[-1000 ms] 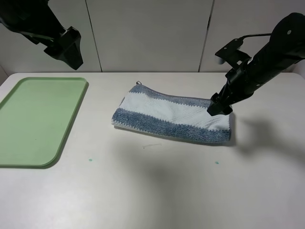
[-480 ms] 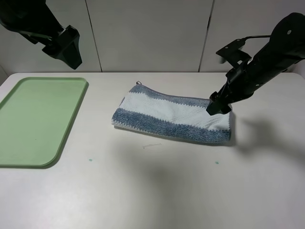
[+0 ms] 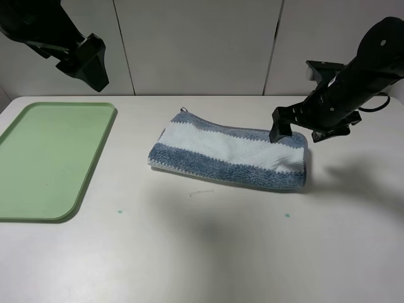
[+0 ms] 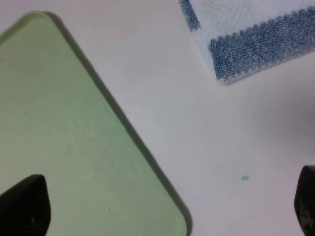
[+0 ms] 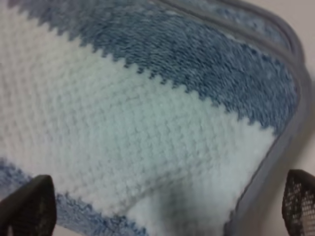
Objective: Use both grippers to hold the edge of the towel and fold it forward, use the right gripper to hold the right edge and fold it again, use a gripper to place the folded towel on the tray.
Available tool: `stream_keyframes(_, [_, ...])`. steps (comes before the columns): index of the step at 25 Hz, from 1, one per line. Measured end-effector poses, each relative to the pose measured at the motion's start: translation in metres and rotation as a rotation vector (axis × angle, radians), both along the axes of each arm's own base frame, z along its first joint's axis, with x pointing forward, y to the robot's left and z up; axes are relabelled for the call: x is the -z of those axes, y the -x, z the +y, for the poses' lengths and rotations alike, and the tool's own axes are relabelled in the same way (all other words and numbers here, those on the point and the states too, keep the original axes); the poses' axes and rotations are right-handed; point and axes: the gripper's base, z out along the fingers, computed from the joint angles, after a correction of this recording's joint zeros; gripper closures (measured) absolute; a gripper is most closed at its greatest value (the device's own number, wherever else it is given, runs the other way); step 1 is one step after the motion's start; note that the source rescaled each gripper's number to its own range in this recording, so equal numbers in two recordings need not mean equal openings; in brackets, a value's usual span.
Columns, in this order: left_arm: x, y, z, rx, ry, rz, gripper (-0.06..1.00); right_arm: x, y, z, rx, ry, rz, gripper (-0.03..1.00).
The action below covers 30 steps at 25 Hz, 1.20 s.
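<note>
The rest of the striped cloth (image 3: 221, 149) lies flat on the tabletop, so my right gripper next needs to pinch the towel by its grey-piped short edge (image 3: 305, 158) to fold it again.
The towel (image 3: 230, 154), blue-grey and white striped, lies folded into a long band at the table's middle. Its grey-piped edge (image 3: 252, 131) runs along the far side and rounds the right end (image 5: 290, 98). My right gripper (image 3: 300, 131) hovers just above that right end, open, with black fingertips (image 5: 27, 206) either side of the cloth (image 5: 147, 123) and nothing held. My left gripper (image 3: 88, 60) hangs high at the back left, open and empty. In its wrist view, fingertips (image 4: 24, 206) frame the pale-green tray (image 4: 74, 137) and a towel corner (image 4: 246, 39). The tray (image 3: 50, 158) lies bare at the left.
White wall panels stand behind the table's far edge. Two small teal specks (image 3: 119, 211) (image 3: 287, 215) and a thin thread (image 3: 201, 193) mark the white tabletop in front of the towel.
The right gripper has turned at the wrist, so its open jaws now spread sideways over the towel's right end. The left arm and the towel have not moved.
</note>
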Motion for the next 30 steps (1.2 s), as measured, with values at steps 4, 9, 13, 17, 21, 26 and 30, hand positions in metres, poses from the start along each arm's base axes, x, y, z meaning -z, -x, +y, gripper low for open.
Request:
stream_keyframes(4, [0.000, 0.000, 0.000, 0.000, 0.000, 0.000, -0.05, 0.000, 0.001, -0.001, 0.035, -0.011, 0.019, -0.03])
stream_keyframes(9, [0.000, 0.000, 0.000, 0.000, 0.000, -0.001, -0.05, 0.004, -0.003, -0.008, 0.072, -0.020, 0.024, -0.03])
stream_keyframes(13, [0.000, 0.000, 0.000, 0.001, 0.001, -0.002, -0.05, 0.020, -0.009, -0.021, 0.117, -0.014, 0.062, -0.03])
stream_keyframes(17, [0.000, 0.000, 0.000, 0.001, 0.001, -0.003, -0.05, 0.034, -0.013, -0.026, 0.129, -0.003, 0.086, -0.03])
stream_keyframes(21, [0.000, 0.000, 0.000, 0.001, 0.001, -0.003, -0.05, 0.051, -0.015, -0.026, 0.139, -0.001, 0.124, -0.03])
stream_keyframes(26, [0.000, 0.000, 0.000, 0.001, 0.001, -0.003, -0.05, 0.069, -0.017, -0.025, 0.162, -0.010, 0.163, -0.03])
stream_keyframes(30, [0.000, 0.000, 0.000, 0.001, 0.001, -0.003, -0.05, 0.079, -0.018, -0.024, 0.179, -0.017, 0.185, -0.03])
